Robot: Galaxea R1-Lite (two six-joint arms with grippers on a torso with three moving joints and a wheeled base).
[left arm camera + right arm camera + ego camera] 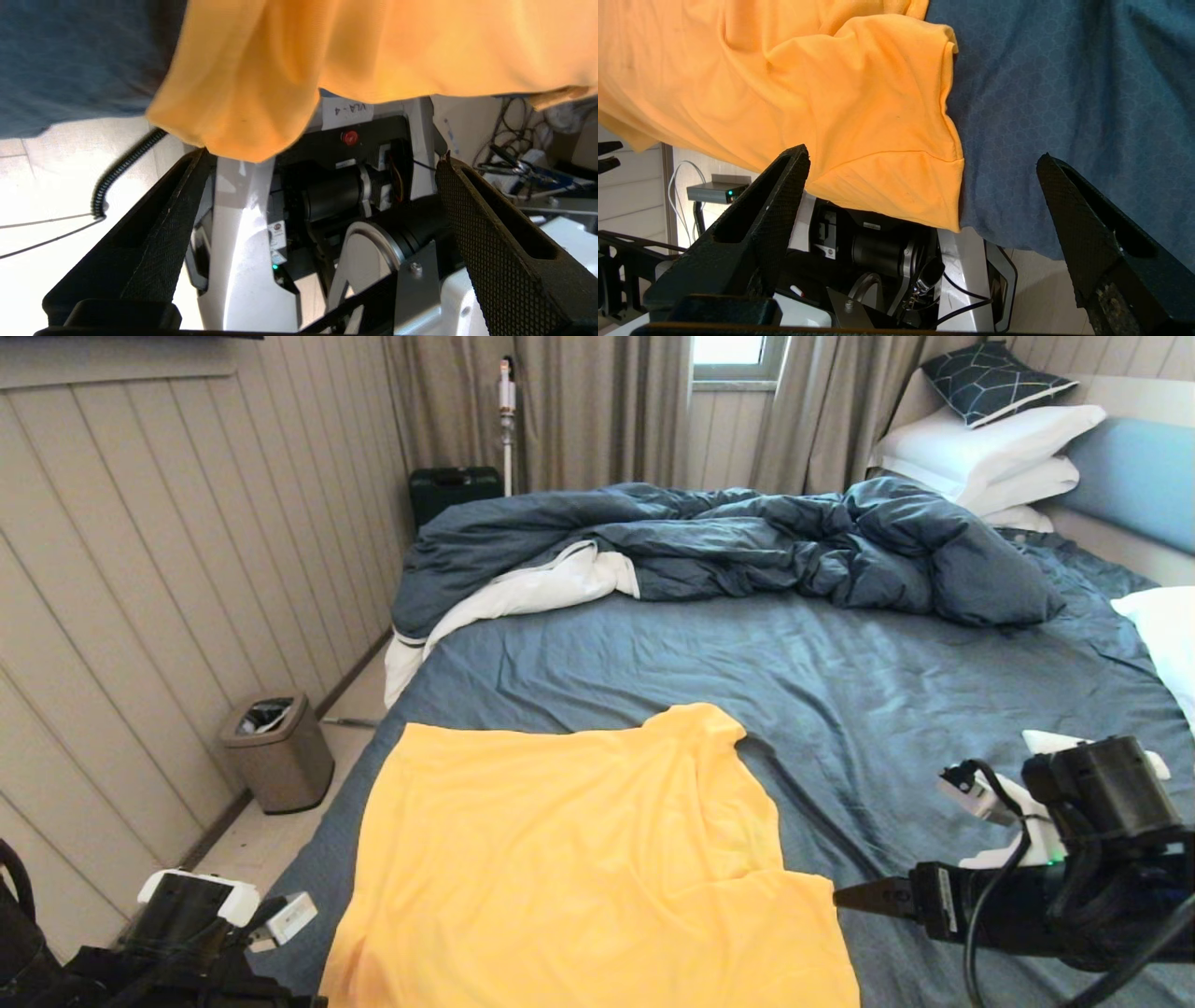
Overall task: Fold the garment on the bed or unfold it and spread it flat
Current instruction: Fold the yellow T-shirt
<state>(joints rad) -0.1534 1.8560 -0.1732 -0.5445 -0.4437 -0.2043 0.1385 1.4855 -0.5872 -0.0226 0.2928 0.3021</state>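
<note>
It isn't time to close yet: the garment's hanging corner (252,131) ends at my left gripper's fingers, so they would miss the corner if they closed now. My left gripper should first move down about 3 cm and then close on the corner.
The yellow-orange garment (579,859) lies spread on the near part of the bed's slate-blue sheet (887,691), one sleeve (695,733) pointing toward the duvet. Its near hem hangs over the bed's front edge. My right gripper (864,896) sits low at the garment's right edge, pointing left. In the right wrist view this gripper (922,151) is open, with a garment corner (878,116) beyond the fingertips and nothing gripped. My left arm (196,915) is at the bed's near left corner. The left gripper (322,154) is open and empty close to the overhanging garment's corner.
A crumpled dark blue duvet (728,541) with white lining covers the far half of the bed. White pillows (990,448) lean on the blue headboard (1139,476), another pillow (1167,635) at the right edge. A bin (277,747) stands by the panelled wall, left of the bed.
</note>
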